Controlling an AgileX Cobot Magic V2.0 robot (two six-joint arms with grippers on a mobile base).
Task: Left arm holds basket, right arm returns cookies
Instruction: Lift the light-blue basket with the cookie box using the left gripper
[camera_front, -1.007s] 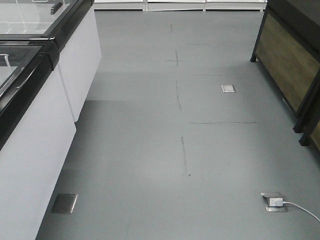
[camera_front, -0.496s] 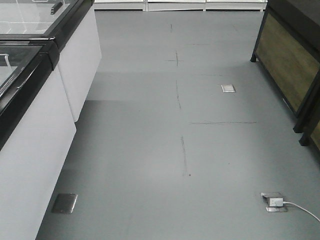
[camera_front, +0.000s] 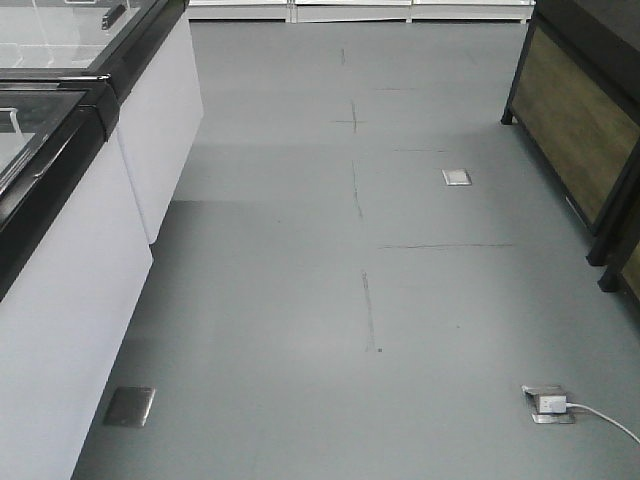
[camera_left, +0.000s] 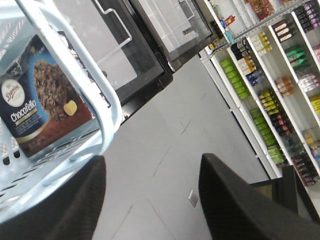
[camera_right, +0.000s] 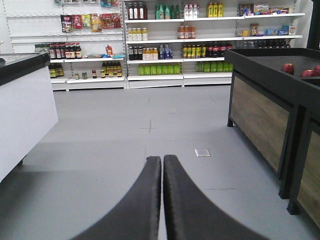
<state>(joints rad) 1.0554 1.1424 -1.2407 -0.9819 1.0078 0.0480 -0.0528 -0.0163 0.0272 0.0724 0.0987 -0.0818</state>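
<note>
My left gripper should grip the handle next, so that it can hold the basket for the cookies.
In the left wrist view, the light blue basket fills the left side, tilted. The dark navy cookies box stands inside it against the slotted wall. My left gripper is open, its fingers wide apart with only grey floor between them. The left finger lies right beside the basket's lower edge; I cannot tell whether they touch. My right gripper is shut with nothing in it and points along the aisle above the floor. Neither arm shows in the front view.
White chest freezers with black-framed glass lids line the left of the aisle. A dark wooden produce stand lines the right. A floor socket with a white cable lies at front right. Stocked shelves close the far end.
</note>
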